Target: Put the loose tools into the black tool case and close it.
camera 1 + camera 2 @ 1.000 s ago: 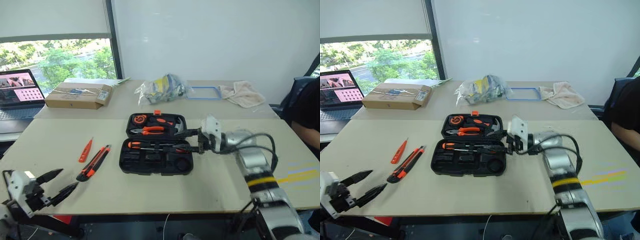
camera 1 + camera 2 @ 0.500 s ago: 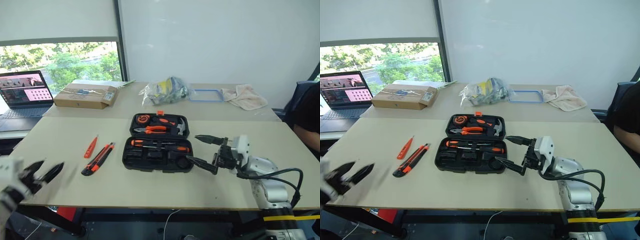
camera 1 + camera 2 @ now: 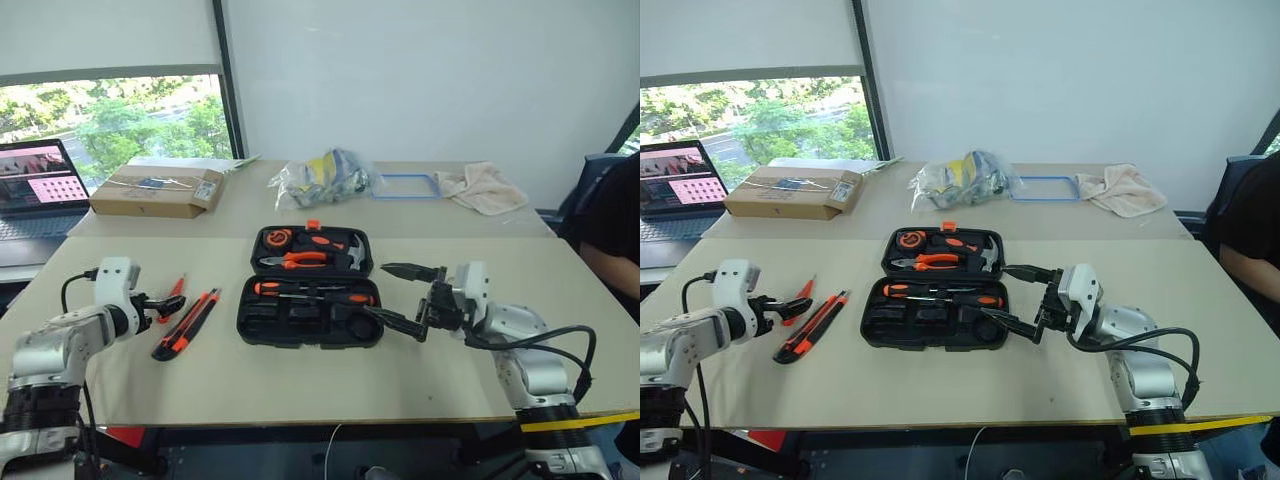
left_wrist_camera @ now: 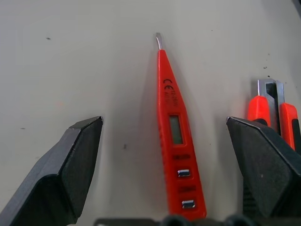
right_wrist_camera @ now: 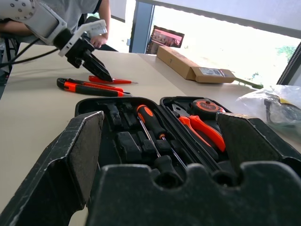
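Observation:
My left fingertips are on either side of the tester screwdriver's handle [image 4: 178, 155], low over the table, so my left gripper closes on it next.
The black tool case [image 3: 258, 322] lies open mid-table. Its far half holds pliers [image 3: 300, 261], a hammer and a tape measure; orange-and-black screwdrivers [image 3: 318, 291] rest in the near half. To its left lie the slim orange tester screwdriver [image 4: 173, 133] and the utility knife [image 3: 188, 323]. My left gripper [image 3: 168, 301] is open, low over the table, its fingers [image 4: 70, 165] on either side of the tester's handle without touching it. At the case's right edge my right gripper [image 3: 377, 290] is open and holds nothing, pointing across the case.
A cardboard box [image 3: 155, 190], a laptop [image 3: 35, 185], a plastic bag [image 3: 325, 178], a blue frame [image 3: 408, 186] and a towel [image 3: 485, 187] sit on the far table. A person [image 3: 615, 220] sits at the right edge.
My left gripper came forward from the table's near edge to straddle the tester. My right gripper opened wide and drew back a little from the screwdrivers in the case.

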### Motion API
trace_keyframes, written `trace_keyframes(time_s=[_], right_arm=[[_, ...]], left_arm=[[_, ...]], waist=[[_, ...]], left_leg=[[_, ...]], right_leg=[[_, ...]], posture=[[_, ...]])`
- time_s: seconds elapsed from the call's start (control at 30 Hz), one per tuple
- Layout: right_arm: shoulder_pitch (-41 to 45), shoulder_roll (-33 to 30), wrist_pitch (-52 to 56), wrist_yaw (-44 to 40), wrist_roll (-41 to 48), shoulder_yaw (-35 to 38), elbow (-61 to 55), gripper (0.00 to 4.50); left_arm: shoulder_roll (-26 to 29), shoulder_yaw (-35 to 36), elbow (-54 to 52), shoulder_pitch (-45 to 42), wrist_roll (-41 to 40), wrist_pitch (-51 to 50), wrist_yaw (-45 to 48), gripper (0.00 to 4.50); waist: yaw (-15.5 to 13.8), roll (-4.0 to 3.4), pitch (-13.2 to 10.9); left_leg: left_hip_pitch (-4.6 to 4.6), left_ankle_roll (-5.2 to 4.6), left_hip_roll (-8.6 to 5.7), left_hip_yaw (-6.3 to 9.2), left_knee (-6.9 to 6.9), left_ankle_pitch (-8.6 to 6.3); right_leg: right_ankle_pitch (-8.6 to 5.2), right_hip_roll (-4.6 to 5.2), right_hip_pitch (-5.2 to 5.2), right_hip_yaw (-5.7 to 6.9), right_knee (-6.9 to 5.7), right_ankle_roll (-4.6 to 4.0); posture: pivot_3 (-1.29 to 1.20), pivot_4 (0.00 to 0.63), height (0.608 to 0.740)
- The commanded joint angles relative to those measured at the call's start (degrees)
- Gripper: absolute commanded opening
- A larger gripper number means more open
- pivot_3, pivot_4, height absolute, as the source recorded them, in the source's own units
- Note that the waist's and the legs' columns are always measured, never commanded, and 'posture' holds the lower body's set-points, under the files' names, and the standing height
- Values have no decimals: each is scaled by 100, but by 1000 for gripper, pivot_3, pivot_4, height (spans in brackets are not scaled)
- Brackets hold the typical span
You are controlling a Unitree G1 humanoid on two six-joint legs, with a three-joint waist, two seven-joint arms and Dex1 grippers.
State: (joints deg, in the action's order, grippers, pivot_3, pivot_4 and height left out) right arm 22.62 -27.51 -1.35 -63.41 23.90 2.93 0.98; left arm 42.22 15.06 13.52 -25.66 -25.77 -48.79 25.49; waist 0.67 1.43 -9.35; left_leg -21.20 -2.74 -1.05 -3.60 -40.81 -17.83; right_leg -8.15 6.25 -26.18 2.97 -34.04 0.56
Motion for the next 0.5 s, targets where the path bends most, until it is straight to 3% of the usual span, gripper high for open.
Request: trace_keyframes(time_s=[0.03, 0.33, 0.5], right_arm=[[144, -141, 49, 64, 166, 178, -204, 4500], [74, -311, 113, 90, 197, 213, -321, 4500], [-112, -444, 241, 118, 281, 272, -575, 4500]], left_arm=[[-21, -100, 106, -67, 150, 6, 86, 3753], [169, 147, 203, 189, 136, 221, 616, 507], [533, 187, 345, 105, 57, 1492, 2004, 452]], waist=[[-8, 0, 0], [-4, 0, 0], [-4, 5, -3]], left_leg=[[0, 0, -1, 0, 0, 0], [6, 2, -1, -1, -2, 1], [4, 3, 1, -1, -2, 2]], right_leg=[[0, 2, 1, 0, 0, 1], [0, 4, 4, -3, -3, 1], [0, 3, 1, 0, -4, 0]], posture=[[0, 150, 740], [0, 150, 740], [0, 150, 740]])
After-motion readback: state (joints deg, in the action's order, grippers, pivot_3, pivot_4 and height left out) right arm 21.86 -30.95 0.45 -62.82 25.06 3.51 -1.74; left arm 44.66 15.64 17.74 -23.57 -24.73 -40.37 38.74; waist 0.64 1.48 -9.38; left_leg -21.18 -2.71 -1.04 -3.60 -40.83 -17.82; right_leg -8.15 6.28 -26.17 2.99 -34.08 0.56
